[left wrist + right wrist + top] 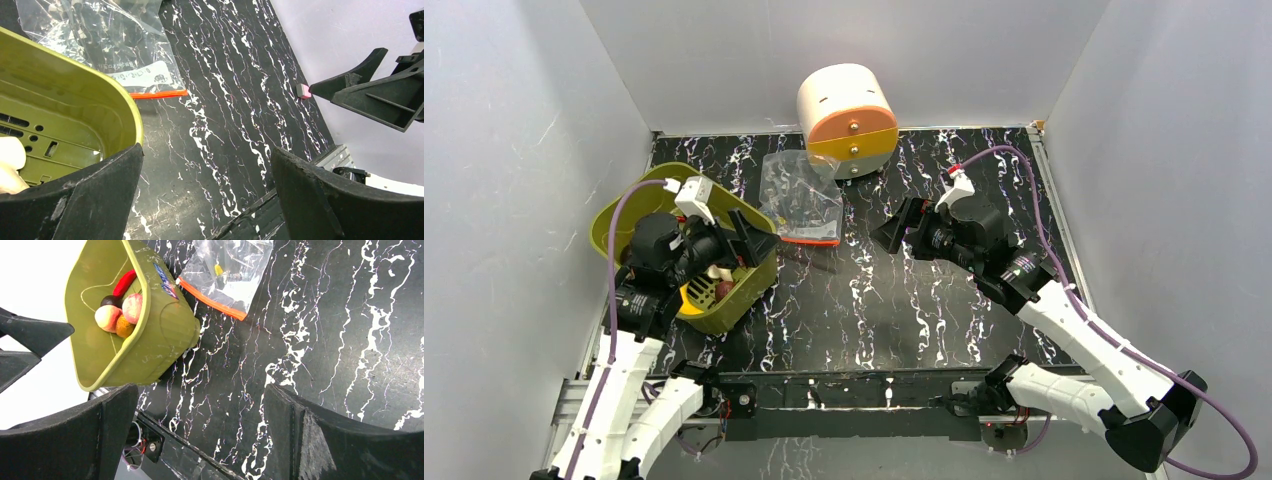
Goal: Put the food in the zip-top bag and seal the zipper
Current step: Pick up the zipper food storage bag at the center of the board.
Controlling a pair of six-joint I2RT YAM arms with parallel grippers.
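Note:
I will reach out with my right gripper and grab the bag's zipper-edge corner away from the basket, so I can lift the bag and pass it to my left gripper.
The food lies in the olive basket: pink-red round fruits, an orange piece, a dark ball and a red piece. The clear zip-top bag lies flat right of the basket, its red-orange zipper along the near edge. A small yellow piece shows through the bag. My left gripper hovers open over the basket's right rim, just left of the zipper. My right gripper hangs open to the bag's right, pointing left. Nothing sits between either pair of fingers.
A white and orange cylinder container stands at the back wall behind the bag. White walls close in the black marbled table on three sides. A metal rail runs along the near edge.

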